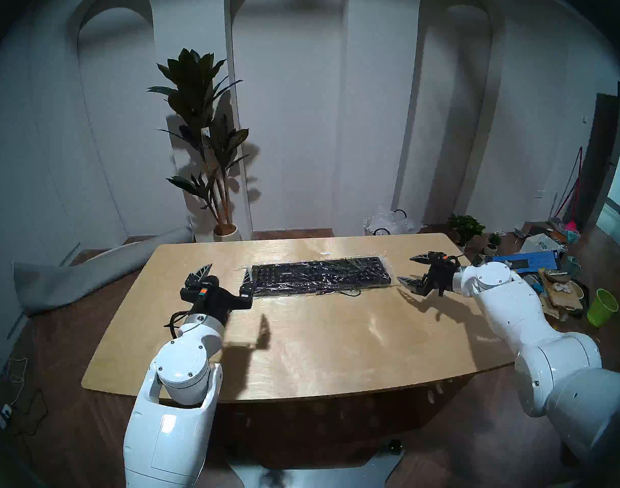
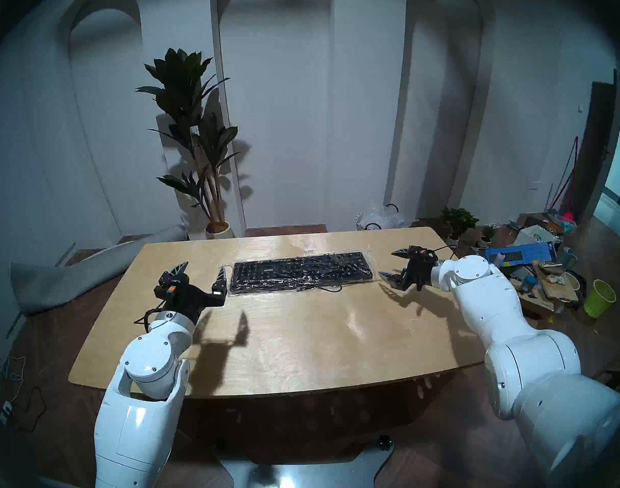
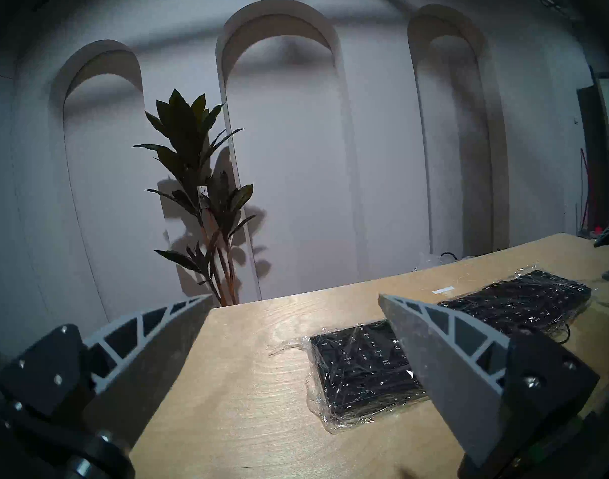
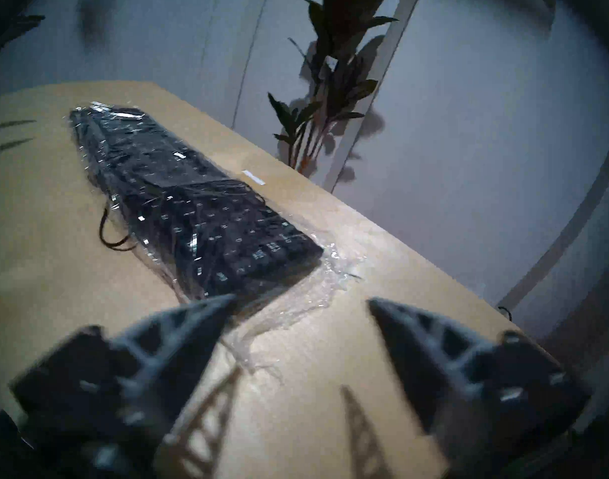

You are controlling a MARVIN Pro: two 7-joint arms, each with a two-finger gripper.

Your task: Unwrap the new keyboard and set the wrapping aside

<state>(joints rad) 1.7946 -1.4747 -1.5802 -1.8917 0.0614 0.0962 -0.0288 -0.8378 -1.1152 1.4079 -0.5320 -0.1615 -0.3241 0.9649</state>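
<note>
The clear wrapping has to come off the black keyboard (image 1: 319, 276). My right gripper needs to grip the wrapping by its loose film tail (image 1: 391, 269) next.
The black keyboard (image 1: 319, 276) lies lengthwise across the far half of the wooden table (image 1: 301, 343). It is still inside the clear crinkly wrapping (image 1: 388, 263), which sticks out past both ends. A thin black cable (image 1: 351, 293) loops out at its front edge. My left gripper (image 1: 230, 267) is open and empty at the keyboard's left end, its right finger close beside the film (image 3: 317, 404). My right gripper (image 1: 405, 268) is open and empty just off the right end, with the loose film tail (image 4: 296, 309) between its fingertips in the right wrist view.
A small white strip (image 1: 325, 254) lies on the table behind the keyboard. A tall potted plant (image 1: 203, 142) and a basket of plastic (image 1: 389, 223) stand behind the table. Clutter with a blue box (image 1: 527, 262) and a green bin (image 1: 601, 307) is at the right. A grey roll (image 1: 90, 276) is at the left.
</note>
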